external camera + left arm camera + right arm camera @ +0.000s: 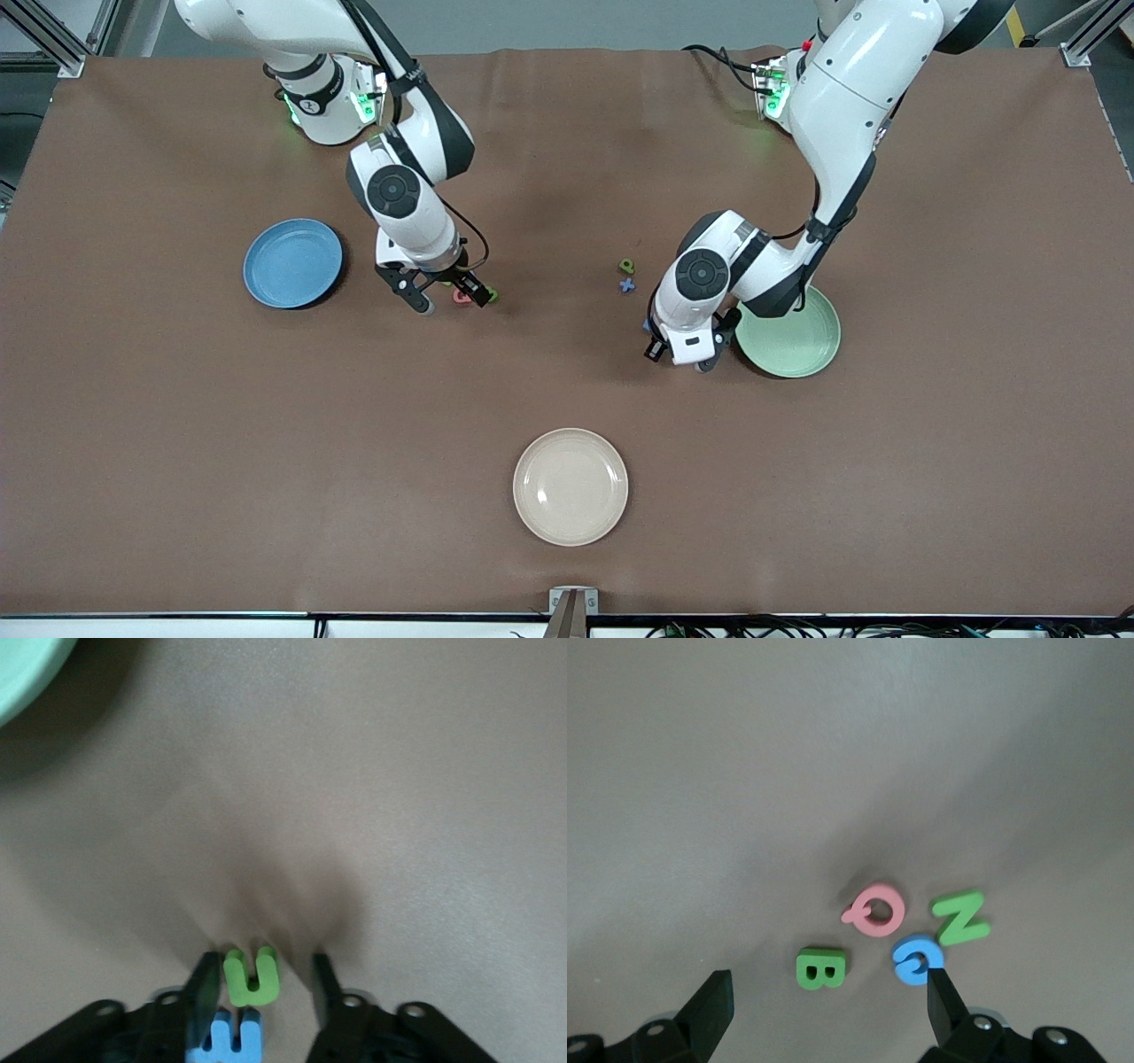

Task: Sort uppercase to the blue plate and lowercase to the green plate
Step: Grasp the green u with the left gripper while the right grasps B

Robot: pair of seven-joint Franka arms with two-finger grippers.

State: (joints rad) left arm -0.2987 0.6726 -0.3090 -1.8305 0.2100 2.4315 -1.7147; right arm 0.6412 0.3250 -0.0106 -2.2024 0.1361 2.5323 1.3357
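Observation:
The right gripper grabs the green B by its top and bottom edges next, to sort the uppercase letters onto the blue plate (293,262).
The uppercase letters lie in a cluster beside the blue plate (293,262). The right wrist view shows green B (821,967), pink Q (874,909), blue G (914,957) and green N (960,918). My right gripper (450,301) (828,1008) is open low over them, with the B between its fingers. My left gripper (680,354) (264,981) is open low at the table beside the green plate (788,332). The green u (252,975) and blue m-like letter (226,1036) lie between its fingers. Green p (626,265) and blue x (627,285) lie nearby, farther from the camera.
A cream plate (570,486) sits near the table's front edge, in the middle. The green plate's rim (22,669) shows in a corner of the left wrist view. Both plates look bare inside.

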